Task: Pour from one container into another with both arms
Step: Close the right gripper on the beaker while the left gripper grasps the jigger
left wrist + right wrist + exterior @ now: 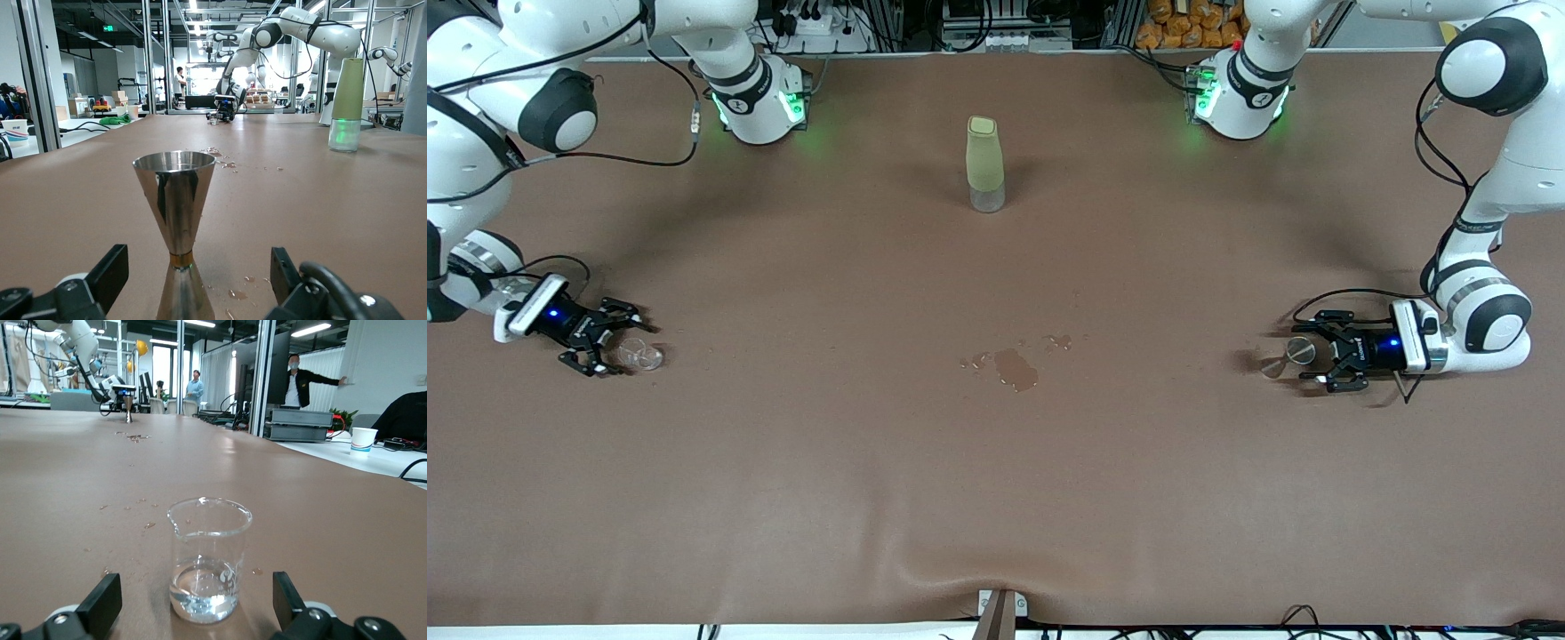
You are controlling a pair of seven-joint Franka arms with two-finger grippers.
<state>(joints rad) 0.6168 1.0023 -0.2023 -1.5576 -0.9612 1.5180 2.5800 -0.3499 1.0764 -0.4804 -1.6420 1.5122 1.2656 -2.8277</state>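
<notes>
Next, the right gripper grips the beaker by its side (206, 577), so the glass beaker's spouted rim (179, 528) stays free to pour.
A steel hourglass-shaped jigger (1294, 351) (175, 220) stands upright on the brown table at the left arm's end. My left gripper (1316, 351) (193, 270) lies low at the table, open, with one finger on each side of the jigger's waist and a gap to each. At the right arm's end stands a small glass beaker (640, 356) (208, 560) with a little clear liquid in its bottom. My right gripper (618, 342) (193, 597) is open around it, its fingers clear of the glass.
A tall bottle in a pale green sleeve (985, 164) (347, 100) stands mid-table toward the robots' bases. A small puddle with droplets (1016, 366) lies on the mat near the middle. The arms' bases (760, 102) (1240, 98) stand along the table's edge by the robots.
</notes>
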